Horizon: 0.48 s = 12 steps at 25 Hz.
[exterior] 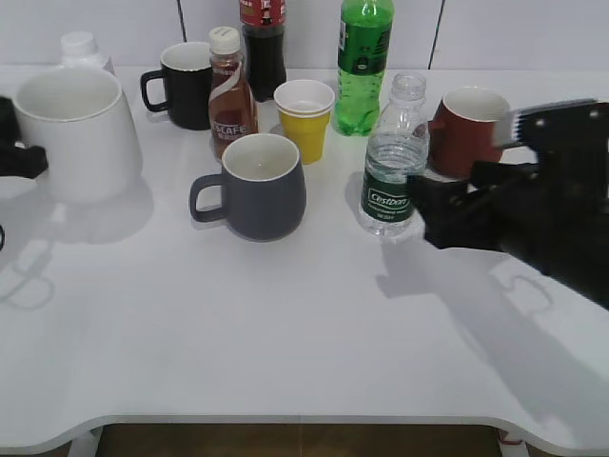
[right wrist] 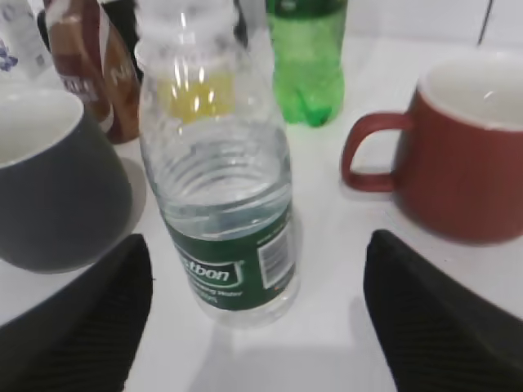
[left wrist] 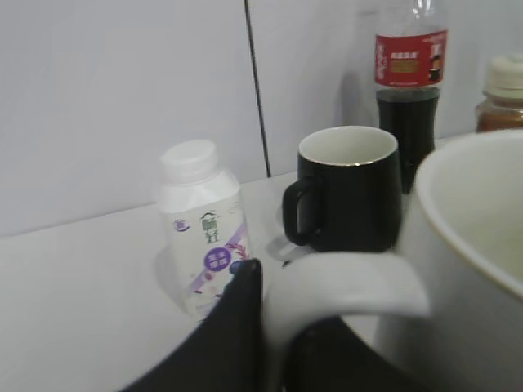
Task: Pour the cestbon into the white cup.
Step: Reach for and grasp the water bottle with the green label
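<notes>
I need to reach the cestbon with my right gripper and grab its body around the label (exterior: 388,190), so that the cestbon's opening (exterior: 409,84) stays free to pour.
The cestbon (exterior: 392,167), a clear open bottle with a dark green label, stands upright right of centre. My right gripper (exterior: 433,205) is open just to its right. In the right wrist view the cestbon (right wrist: 225,212) stands between and just ahead of the spread fingers (right wrist: 261,327), not touched. The white cup (exterior: 71,133) is held upright off the table at the far left. My left gripper (exterior: 17,152) is at its handle. In the left wrist view the fingers (left wrist: 282,327) are shut on the white cup's handle (left wrist: 351,282).
A dark grey mug (exterior: 257,186) stands between the cup and the bottle. Behind are a yellow paper cup (exterior: 304,116), a Nescafe bottle (exterior: 230,90), a black mug (exterior: 183,84), a cola bottle (exterior: 263,43) and a green soda bottle (exterior: 362,62). A red mug (exterior: 466,129) is behind my right gripper.
</notes>
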Each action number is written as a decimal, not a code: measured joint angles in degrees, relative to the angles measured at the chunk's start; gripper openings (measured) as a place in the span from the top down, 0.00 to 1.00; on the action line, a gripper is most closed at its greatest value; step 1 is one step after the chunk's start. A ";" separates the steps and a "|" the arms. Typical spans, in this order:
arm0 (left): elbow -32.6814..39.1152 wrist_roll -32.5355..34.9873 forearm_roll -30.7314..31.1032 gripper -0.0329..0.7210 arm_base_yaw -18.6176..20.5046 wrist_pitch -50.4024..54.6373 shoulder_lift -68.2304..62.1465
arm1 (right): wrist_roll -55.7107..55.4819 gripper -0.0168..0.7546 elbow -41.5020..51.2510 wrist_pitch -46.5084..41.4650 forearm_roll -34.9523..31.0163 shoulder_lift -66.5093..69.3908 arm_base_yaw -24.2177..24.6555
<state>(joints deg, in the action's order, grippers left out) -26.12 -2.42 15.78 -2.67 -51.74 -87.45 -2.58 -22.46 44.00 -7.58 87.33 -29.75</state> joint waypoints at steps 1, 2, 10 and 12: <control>0.00 0.00 0.52 0.91 0.00 0.00 0.00 | -0.57 0.19 -1.02 0.31 0.81 1.99 0.00; 0.00 0.00 1.16 0.91 0.00 0.06 0.00 | -0.82 0.19 -2.16 0.55 1.66 3.84 0.00; 0.00 -0.91 7.26 0.91 -0.35 1.28 0.40 | -2.26 0.22 -15.16 -0.45 2.88 16.87 -0.04; 0.00 -2.98 8.66 0.91 -1.69 3.55 1.68 | -2.20 0.33 -17.43 -1.13 3.06 18.80 -0.04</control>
<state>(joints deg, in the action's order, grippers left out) -26.12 -5.40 24.44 -4.35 -48.19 -85.77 -4.78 -39.89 42.87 -4.51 106.13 -29.78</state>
